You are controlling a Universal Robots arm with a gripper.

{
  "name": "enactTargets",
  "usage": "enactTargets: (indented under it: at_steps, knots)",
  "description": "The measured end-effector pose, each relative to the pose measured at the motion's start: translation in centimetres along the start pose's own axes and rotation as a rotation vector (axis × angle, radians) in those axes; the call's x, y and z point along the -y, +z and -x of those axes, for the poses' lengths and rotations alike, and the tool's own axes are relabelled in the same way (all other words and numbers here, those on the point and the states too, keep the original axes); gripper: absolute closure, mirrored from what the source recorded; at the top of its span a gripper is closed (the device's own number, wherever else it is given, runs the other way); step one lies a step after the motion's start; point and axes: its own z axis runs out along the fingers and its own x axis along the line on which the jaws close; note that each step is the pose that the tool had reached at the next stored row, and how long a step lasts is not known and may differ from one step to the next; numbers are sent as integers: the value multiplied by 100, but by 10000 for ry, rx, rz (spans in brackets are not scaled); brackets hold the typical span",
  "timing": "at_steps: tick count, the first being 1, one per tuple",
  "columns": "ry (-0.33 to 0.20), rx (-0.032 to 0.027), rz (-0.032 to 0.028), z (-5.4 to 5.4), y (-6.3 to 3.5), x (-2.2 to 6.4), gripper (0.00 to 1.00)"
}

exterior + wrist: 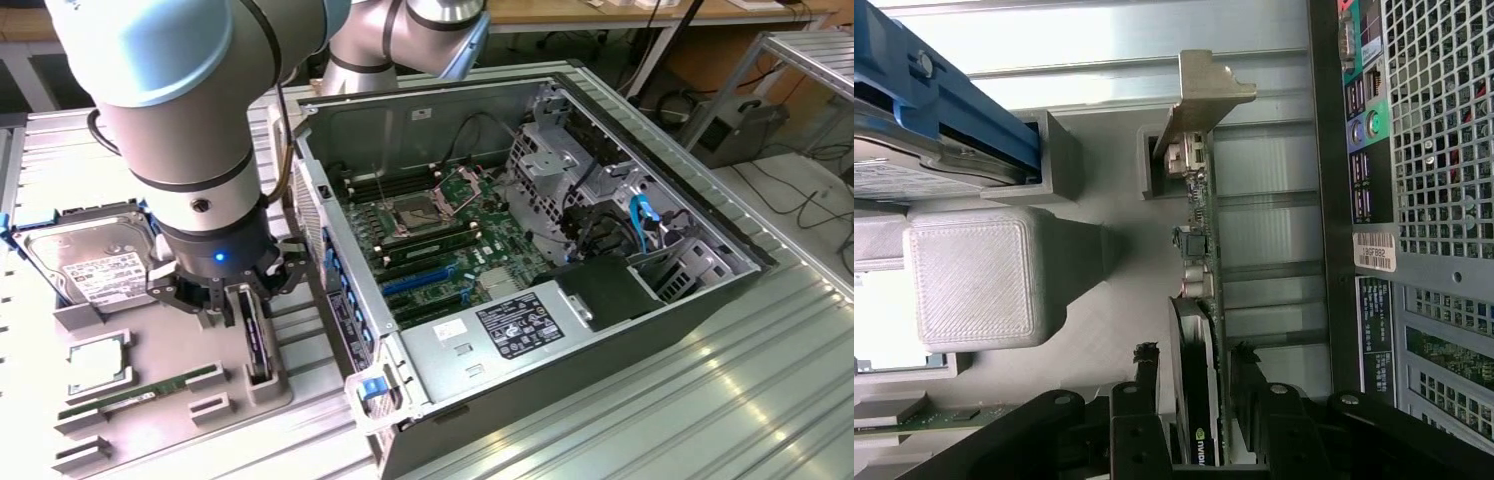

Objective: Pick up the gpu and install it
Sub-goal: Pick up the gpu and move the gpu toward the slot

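Note:
The gripper grabs the GPU by its end with the nvidia logo [1200, 435] next, leaving the GPU's silver bracket [1204, 92] free for the open case.
The gpu [256, 345] is a thin black card that stands on its long edge in slots of the grey holder tray [160, 420], at the exterior view's left of the open computer case [587, 330]. My gripper [240, 300] is lowered over the card's upper end. In the wrist view the gpu [1199, 250] shows edge-on, with its silver bracket [1204, 90] at the far end. My gripper [1194, 365] straddles the card and is open. One of the fingers [1146, 365] stands a small gap off the black side. The other is close to the board side.
On the tray lie a hard drive [94, 265] in a blue carrier, a CPU [96, 362] and a green memory stick [147, 388]. The case lies open with the motherboard and its blue slots [420, 280] showing. The case's perforated rear panel [1434, 150] is close beside the card.

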Motion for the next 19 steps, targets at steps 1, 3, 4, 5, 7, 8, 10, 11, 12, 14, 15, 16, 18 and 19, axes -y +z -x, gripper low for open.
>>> enactTargets:
  at_steps: [1, 3, 4, 5, 7, 8, 10, 11, 12, 14, 15, 16, 18, 19]
  knots:
    - [0, 0, 1, 0, 0, 0, 58]
    - [0, 0, 1, 0, 0, 0, 58]
    - [0, 0, 1, 0, 0, 0, 58]
    - [0, 0, 1, 0, 0, 0, 58]
    - [0, 0, 0, 0, 0, 0, 58]
    - [0, 0, 1, 0, 1, 0, 66]
    - [0, -2, 1, 0, 1, 0, 66]
    - [0, -2, 1, 0, 0, 0, 73]
    - [0, -2, 1, 0, 1, 0, 73]
    - [0, -2, 4, 1, 0, 1, 73]
    - [-10, -4, 14, 1, 0, 2, 73]
    - [-32, -5, 20, 1, 0, 3, 73]
    - [-118, -9, 27, 0, 0, 3, 73]
    - [-197, -12, 31, 1, -1, 3, 74]
